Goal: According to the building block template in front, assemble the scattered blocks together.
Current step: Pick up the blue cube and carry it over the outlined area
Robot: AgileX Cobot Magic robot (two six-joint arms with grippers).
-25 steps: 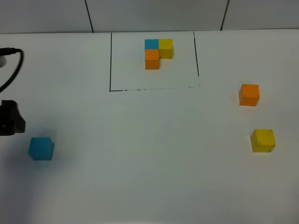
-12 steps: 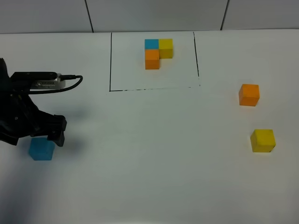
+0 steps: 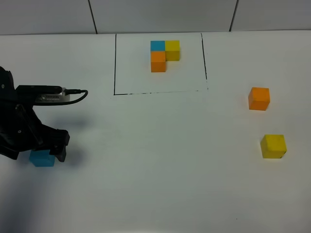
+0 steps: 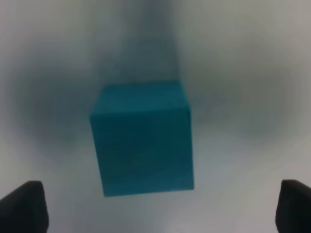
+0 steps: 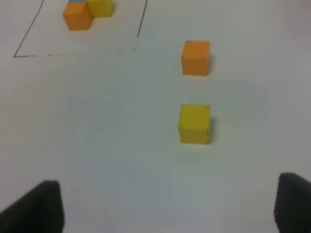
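My left gripper picks up the blue cube (image 3: 43,158) by its two opposite sides next, to rebuild the template's pattern (image 3: 164,56).
The blue cube (image 3: 43,158) lies at the left of the table, partly covered by my left gripper (image 3: 40,149). In the left wrist view the blue cube (image 4: 143,145) fills the middle, and the left gripper (image 4: 158,209) stands open, a finger (image 4: 23,208) wide on each side and clear of the cube. At the right lie the orange cube (image 3: 259,98) and the yellow cube (image 3: 273,146). The right wrist view shows the orange cube (image 5: 196,58) and yellow cube (image 5: 195,124) ahead of my open, empty right gripper (image 5: 167,208). The template (image 3: 163,55) sits at the back.
A thin black rectangle outline (image 3: 115,65) frames the template at the back middle. A black cable (image 3: 73,94) trails from the left arm. White table surface lies between the left cube and the two right cubes.
My left arm has come in from the left edge and is coming down over the blue cube, its open fingers still above it. The cubes have not moved.
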